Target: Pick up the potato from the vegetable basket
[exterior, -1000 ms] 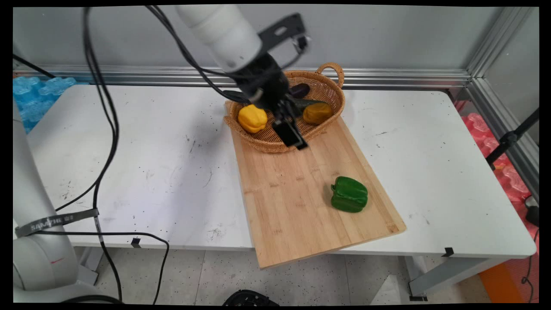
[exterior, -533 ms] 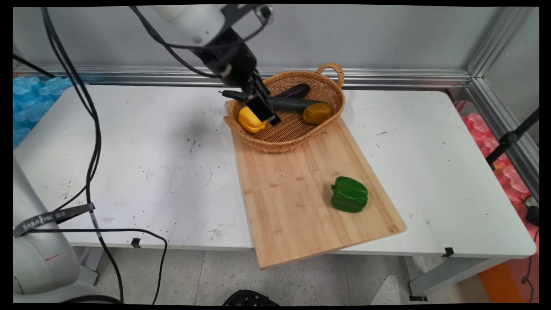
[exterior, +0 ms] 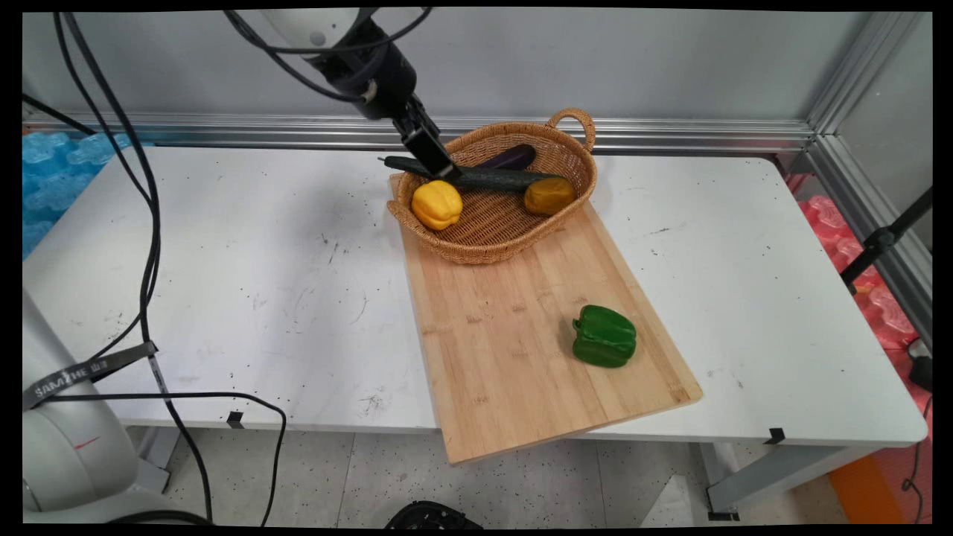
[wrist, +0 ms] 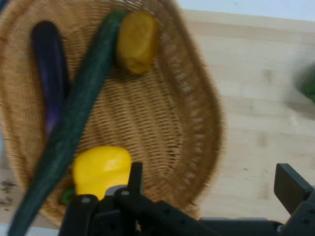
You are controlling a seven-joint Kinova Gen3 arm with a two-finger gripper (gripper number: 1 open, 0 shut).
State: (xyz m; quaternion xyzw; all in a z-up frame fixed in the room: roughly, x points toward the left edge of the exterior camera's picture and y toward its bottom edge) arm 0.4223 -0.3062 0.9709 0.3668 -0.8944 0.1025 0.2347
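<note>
Next, my gripper grabs the rounded long sides of the brownish-yellow potato-like piece [exterior: 549, 196] to lift it out of the wicker basket [exterior: 497, 251].
A wicker basket [exterior: 497, 251] stands on the far end of a wooden cutting board [exterior: 514, 357]. It holds a yellow bell pepper [exterior: 437, 204], a long dark cucumber [exterior: 491, 179], a purple eggplant [exterior: 510, 156] and a brownish-yellow potato-like piece [exterior: 549, 196]. My gripper [exterior: 438, 158] hangs above the basket's far left rim, over the cucumber's end, open and holding nothing. The hand view shows the gripper [wrist: 211, 182] spread wide above the basket [wrist: 197, 113], with the yellow pepper [wrist: 101, 169] by its left finger, the cucumber [wrist: 74, 123], eggplant [wrist: 49, 73] and potato-like piece [wrist: 138, 42] beyond.
A green bell pepper [exterior: 604, 336] lies alone on the board's near right part. Black cables [exterior: 153, 223] hang over the table's left side. An aluminium rail [exterior: 670, 134] runs along the back wall. A black tripod leg [exterior: 886, 234] stands off the right edge.
The gripper has risen and moved back and left, from over the basket's near rim to above its far left rim. The vegetables have not moved.
</note>
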